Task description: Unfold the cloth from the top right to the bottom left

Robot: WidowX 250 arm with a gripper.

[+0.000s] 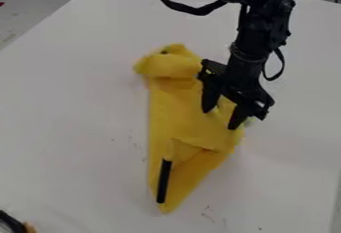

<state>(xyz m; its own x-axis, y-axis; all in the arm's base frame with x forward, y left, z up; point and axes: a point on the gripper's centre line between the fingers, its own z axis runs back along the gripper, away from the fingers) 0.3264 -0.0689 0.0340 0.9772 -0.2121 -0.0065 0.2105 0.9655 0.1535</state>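
Note:
I should next take hold of the loose folded-over edge of the yellow cloth [176, 112], so that I can unfold it across the white table.
A yellow cloth [176, 112] lies folded and rumpled on the white table, long from top to bottom, with a bunched upper end and a narrow point at the bottom. A loose fold crosses its lower half. The black gripper [220, 119] hangs over the cloth's right side, its two fingers apart and pointing down, with yellow cloth showing between them. Whether the fingertips touch the cloth, I cannot tell.
A black stick-like piece [164, 181] lies on the lower part of the cloth. The white table [73, 122] spreads around it, with small specks. A dark object [11, 223] with an orange bit is at the bottom left corner.

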